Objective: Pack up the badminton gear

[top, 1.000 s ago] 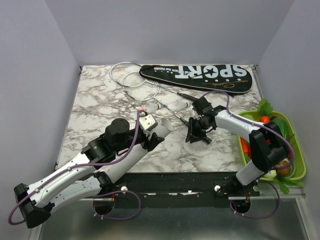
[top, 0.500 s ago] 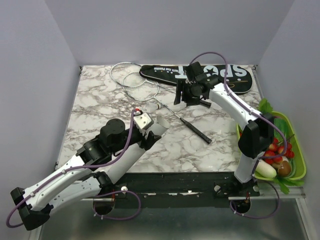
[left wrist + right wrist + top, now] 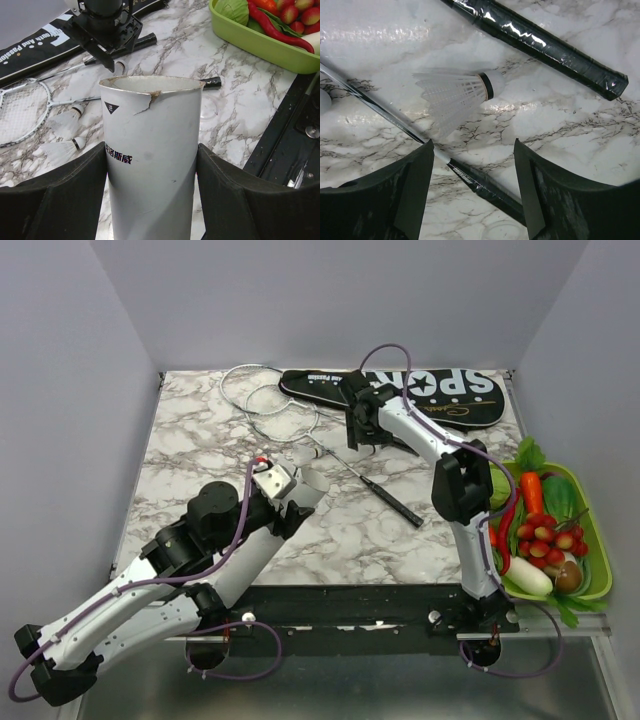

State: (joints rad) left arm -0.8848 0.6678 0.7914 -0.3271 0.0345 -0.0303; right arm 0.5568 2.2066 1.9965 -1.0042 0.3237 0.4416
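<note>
My right gripper reaches the white shuttlecock next and grabs it by its feather skirt (image 3: 452,97), which leaves the round tip free to enter the tube.
The long black bag (image 3: 425,393) lettered SPORT lies along the table's back edge. Two rackets lie in front of it, their pale hoops (image 3: 268,400) at the back left. One black handle (image 3: 393,502) points toward the table's middle. My right gripper (image 3: 358,432) hovers open just in front of the bag. In the right wrist view it (image 3: 472,150) is over a racket shaft (image 3: 480,185), with a white shuttlecock (image 3: 455,90) and the other handle (image 3: 540,45) just beyond. My left gripper (image 3: 152,200) is shut on a slanted white tube (image 3: 150,165) with a torn rim.
A green tray (image 3: 590,540) of vegetables and fruit sits at the table's right edge. Two loose shuttlecocks (image 3: 62,135) lie on the marble beside a racket hoop (image 3: 20,112). The black rail (image 3: 350,605) runs along the near edge.
My right gripper has opened and swung from the table's middle to the back, in front of the bag, leaving a racket handle on the marble. The left arm drifted slightly left with the tube.
</note>
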